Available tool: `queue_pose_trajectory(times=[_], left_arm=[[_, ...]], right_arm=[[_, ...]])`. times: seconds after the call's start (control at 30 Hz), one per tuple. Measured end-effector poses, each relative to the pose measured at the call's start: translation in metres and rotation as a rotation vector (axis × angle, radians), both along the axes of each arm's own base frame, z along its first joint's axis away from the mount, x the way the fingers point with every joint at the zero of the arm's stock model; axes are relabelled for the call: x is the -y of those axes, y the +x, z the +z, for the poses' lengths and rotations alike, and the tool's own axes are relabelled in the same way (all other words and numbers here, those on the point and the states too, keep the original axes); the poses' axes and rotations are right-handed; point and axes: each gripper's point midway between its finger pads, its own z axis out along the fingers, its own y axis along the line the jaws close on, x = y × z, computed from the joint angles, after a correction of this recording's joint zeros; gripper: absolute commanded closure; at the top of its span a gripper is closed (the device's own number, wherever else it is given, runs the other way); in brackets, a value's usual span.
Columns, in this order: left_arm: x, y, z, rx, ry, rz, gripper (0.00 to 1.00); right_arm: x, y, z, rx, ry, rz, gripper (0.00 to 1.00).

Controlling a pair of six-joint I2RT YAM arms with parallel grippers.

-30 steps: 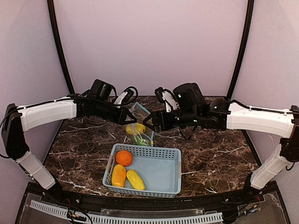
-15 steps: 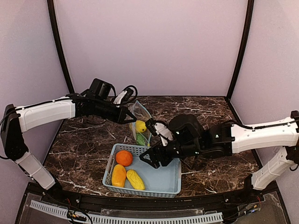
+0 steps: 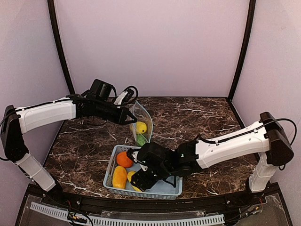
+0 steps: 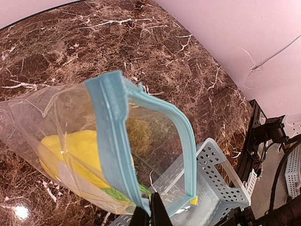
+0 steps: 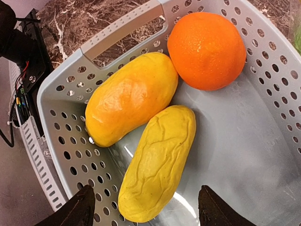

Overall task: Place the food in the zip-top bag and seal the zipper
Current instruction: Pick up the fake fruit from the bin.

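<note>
The yellow oblong fruit (image 5: 160, 165) should go into the bag with its far end leading, so my right gripper needs to grab the fruit across its near end (image 5: 149, 194) next.
My left gripper (image 3: 130, 120) is shut on the light blue zipper (image 4: 110, 136) of the clear zip-top bag (image 3: 142, 123) and holds it up, mouth open, behind the basket. Its tips (image 4: 149, 214) pinch the strip. One yellow fruit (image 4: 80, 155) and the green pod (image 4: 120, 193) lie inside the bag. My right gripper (image 3: 141, 176) is open, above the light blue basket (image 3: 155, 193). In the right wrist view the gripper (image 5: 149, 209) straddles a yellow oblong fruit (image 5: 160, 165). Beside that lie an orange-yellow fruit (image 5: 131, 96) and the round orange (image 5: 207, 49).
The basket's perforated wall (image 5: 61, 122) and handle slot close in on the left of my right gripper. The basket stands near the front edge of the dark marble table (image 3: 211, 117). Black frame posts rise at both back corners.
My right arm has swung from beside the bag forward and down to above the basket, over the yellow fruit. My left gripper has kept hold of the bag, now hanging more upright.
</note>
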Motion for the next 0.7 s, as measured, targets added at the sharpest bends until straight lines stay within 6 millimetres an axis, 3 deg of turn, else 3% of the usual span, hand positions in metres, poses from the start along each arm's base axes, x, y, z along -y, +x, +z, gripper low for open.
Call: queue_pose_trajectory(times=[0.23,0.37,0.7], left_arm=[[0.0,0.0,0.0,0.001,0.002,0.002,0.99],[0.0,0.0,0.0,0.001,0.002,0.002,0.99],[0.0,0.0,0.0,0.001,0.002,0.002,0.99]], right_arm=[[-0.001,-0.001,-0.023,-0.014,-0.076,-0.011,0.26],[-0.002,-0.001,-0.034,-0.022,-0.11,-0.015,0.32],[-0.008,0.0,-0.044,-0.03,-0.138,-0.017,0.37]])
